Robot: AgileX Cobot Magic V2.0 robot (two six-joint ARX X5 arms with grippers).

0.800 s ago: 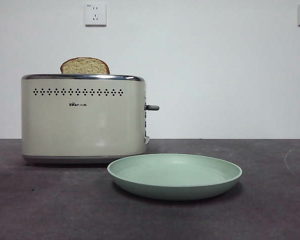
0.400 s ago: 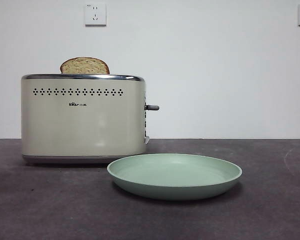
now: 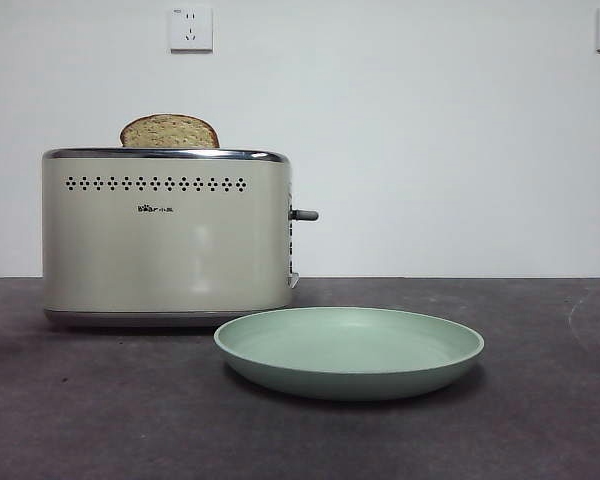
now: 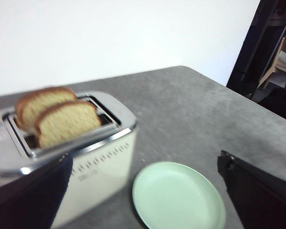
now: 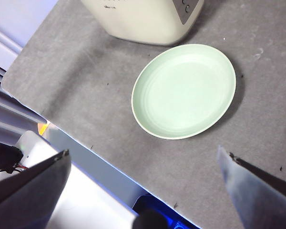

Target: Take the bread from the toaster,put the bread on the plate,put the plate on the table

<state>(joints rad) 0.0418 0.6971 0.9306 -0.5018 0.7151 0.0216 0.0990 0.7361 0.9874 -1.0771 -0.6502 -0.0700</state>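
Observation:
The left gripper grabs the bread by its exposed top part (image 3: 170, 130) next, since the toaster slot closes around the lower part of the bread.
The cream toaster (image 3: 165, 240) stands at the left on the table (image 3: 100, 420). In the left wrist view the toaster (image 4: 100, 162) holds two slices upright in its slots: the paler, squarer bread (image 4: 66, 123) on the side of the hole row, and a darker domed slice (image 4: 40, 101) behind it. In the front view one slice top (image 3: 170, 131) shows above the rim; I cannot tell which slice it is. The mint-green plate (image 3: 350, 350) lies empty in front of the toaster's lever end. My left gripper (image 4: 144, 191) is open above toaster and plate (image 4: 178, 198). My right gripper (image 5: 143, 157) is open, high over the plate (image 5: 183, 90).
The toaster's lever (image 3: 304, 215) sticks out to the right. Wall sockets (image 3: 190, 28) are on the white wall behind. The table's near edge (image 5: 62, 126) runs below the right gripper, with a blue-lit device beyond it.

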